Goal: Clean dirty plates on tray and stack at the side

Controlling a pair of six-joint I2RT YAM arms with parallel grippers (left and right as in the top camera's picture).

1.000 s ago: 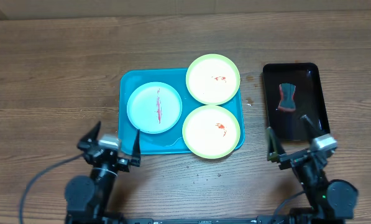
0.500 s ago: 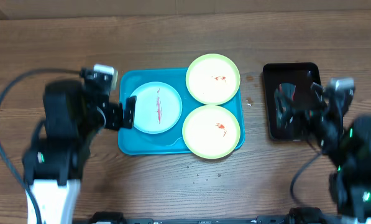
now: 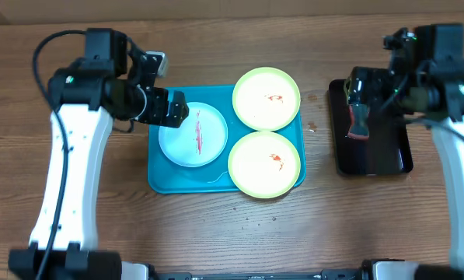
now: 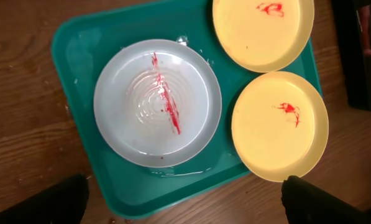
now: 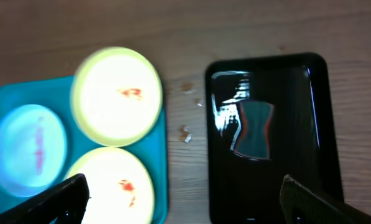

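The left gripper grips the light blue plate's rim next, on the side away from the other plates, which leaves the red streak free to clean.
The turquoise tray holds three plates. A light blue plate with a long red streak lies on its left. Two pale yellow-green plates with small red smears lie on its right. My left gripper hangs open above the tray's left edge. In the left wrist view the blue plate sits in the tray, well ahead of the left gripper, which holds nothing. My right gripper hovers open over the black tray; in the right wrist view the right gripper is empty too.
In the black tray lies an hourglass-shaped dark pad with red ends, also in the overhead view. Small crumbs dot the wood between the two trays. Bare wooden table surrounds both.
Both arms have risen from the table's front edge and swung back, the left over the turquoise tray, the right over the black tray. Both grippers stayed open.
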